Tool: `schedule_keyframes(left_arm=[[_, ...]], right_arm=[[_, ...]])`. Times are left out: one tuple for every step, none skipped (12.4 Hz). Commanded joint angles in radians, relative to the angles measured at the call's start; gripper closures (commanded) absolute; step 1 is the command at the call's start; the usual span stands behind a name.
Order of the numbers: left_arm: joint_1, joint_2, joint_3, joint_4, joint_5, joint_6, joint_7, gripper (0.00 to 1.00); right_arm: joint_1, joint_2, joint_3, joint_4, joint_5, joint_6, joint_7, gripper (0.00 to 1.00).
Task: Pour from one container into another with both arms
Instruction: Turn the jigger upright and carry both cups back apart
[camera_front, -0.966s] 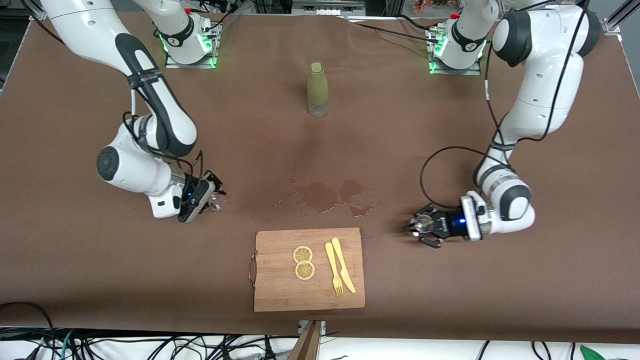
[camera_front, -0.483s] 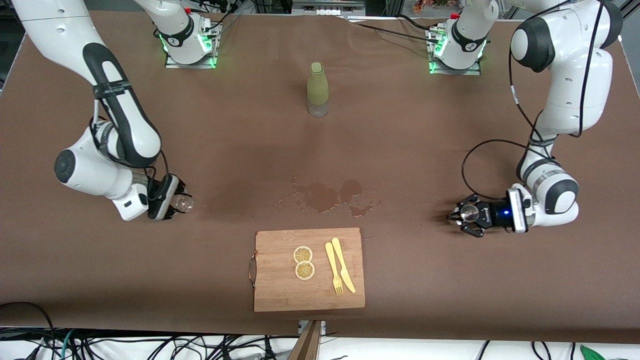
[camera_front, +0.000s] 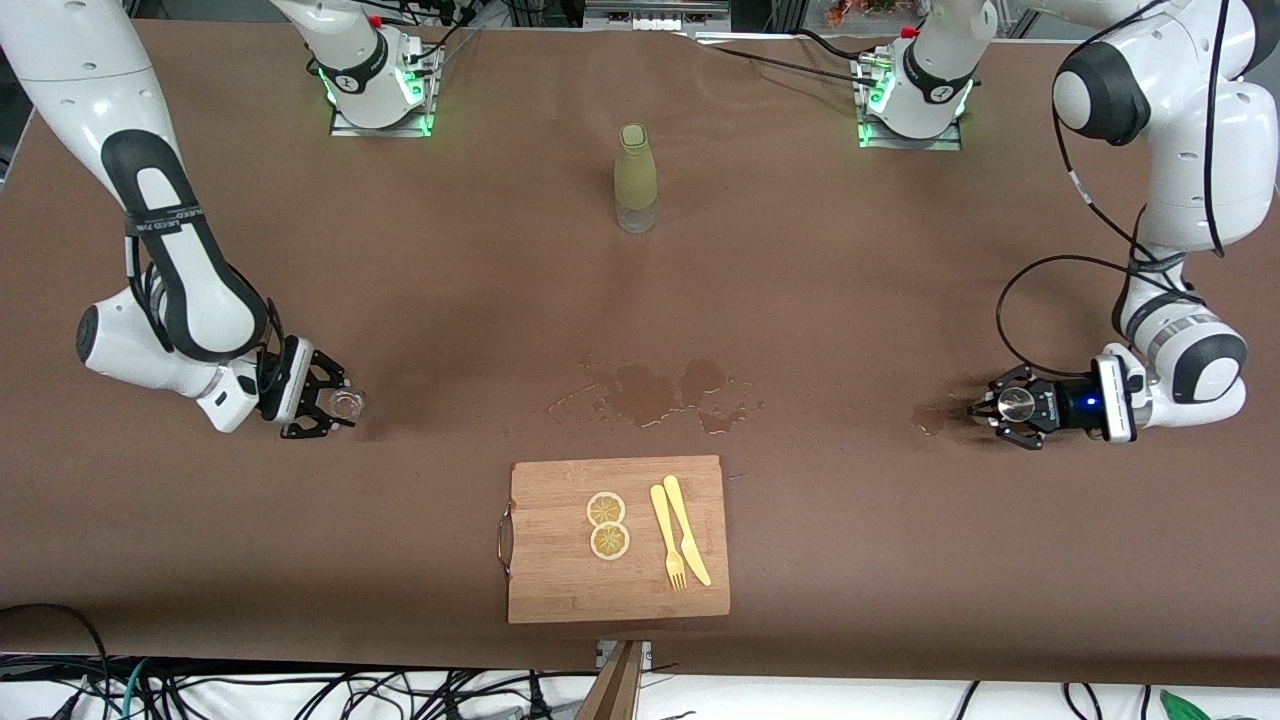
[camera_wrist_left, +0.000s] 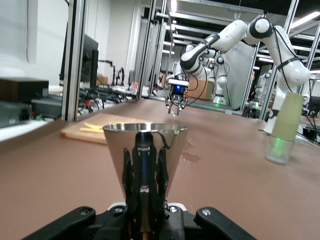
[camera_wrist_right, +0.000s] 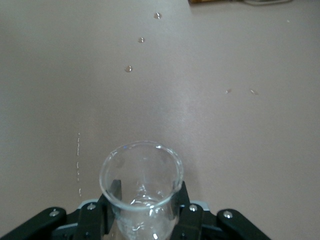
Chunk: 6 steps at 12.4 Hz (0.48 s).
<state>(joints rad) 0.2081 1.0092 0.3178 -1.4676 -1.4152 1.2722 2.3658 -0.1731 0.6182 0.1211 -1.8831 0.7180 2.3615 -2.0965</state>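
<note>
The silver jigger's base hangs above the brown table and the jigger would fall if I opened my left gripper now, so I should lower the jigger about 5 cm first, then let go of it.
My right gripper (camera_front: 338, 404) is down by the table toward the right arm's end and is shut on the tiny clear glass cup (camera_front: 348, 403). In the right wrist view the cup (camera_wrist_right: 140, 170) stands mouth-up in the gripper (camera_wrist_right: 146, 200), a black finger on each side. My left gripper (camera_front: 1003, 406) is low toward the left arm's end, shut on the shiny silver jigger (camera_front: 1018, 402). The left wrist view has the jigger (camera_wrist_left: 120, 145) upright, gripped at its narrow waist by the gripper (camera_wrist_left: 145, 212). Whether either cup rests on the table is unclear.
An olive-green bottle (camera_front: 636, 178) stands mid-table near the bases. Wet patches (camera_front: 650, 390) darken the cloth in the middle, with a small one (camera_front: 928, 420) by the jigger. A wooden cutting board (camera_front: 560, 590) near the front camera carries two lemon slices, a yellow fork and a yellow knife.
Both arms have swung apart toward their own ends of the table, each carrying its cup. The glass cup has turned from tilted to mouth-up.
</note>
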Motion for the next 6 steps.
schedule_keyframes(left_arm=[[0.028,-0.023,0.013,-0.026,0.053,-0.027,0.024,1.0],[0.031,-0.008,0.013,-0.03,0.053,-0.03,0.067,1.0],[0.033,0.003,0.013,-0.031,0.053,-0.033,0.094,1.0],[0.036,0.011,0.013,-0.033,0.053,-0.048,0.107,1.0],[0.036,0.02,0.013,-0.036,0.053,-0.054,0.137,1.0],[0.036,0.023,0.013,-0.051,0.053,-0.056,0.159,1.0]], right_arm=[[-0.019,0.008,-0.009,0.002,0.078,-0.069,-0.097,0.79],[-0.028,0.017,-0.011,0.002,0.092,-0.08,-0.12,0.79],[-0.034,0.028,-0.011,0.002,0.1,-0.094,-0.131,0.79],[-0.039,0.034,-0.014,0.004,0.103,-0.099,-0.132,0.78],[-0.039,0.038,-0.014,0.004,0.104,-0.099,-0.134,0.76],[-0.039,0.043,-0.014,0.004,0.104,-0.1,-0.134,0.73]])
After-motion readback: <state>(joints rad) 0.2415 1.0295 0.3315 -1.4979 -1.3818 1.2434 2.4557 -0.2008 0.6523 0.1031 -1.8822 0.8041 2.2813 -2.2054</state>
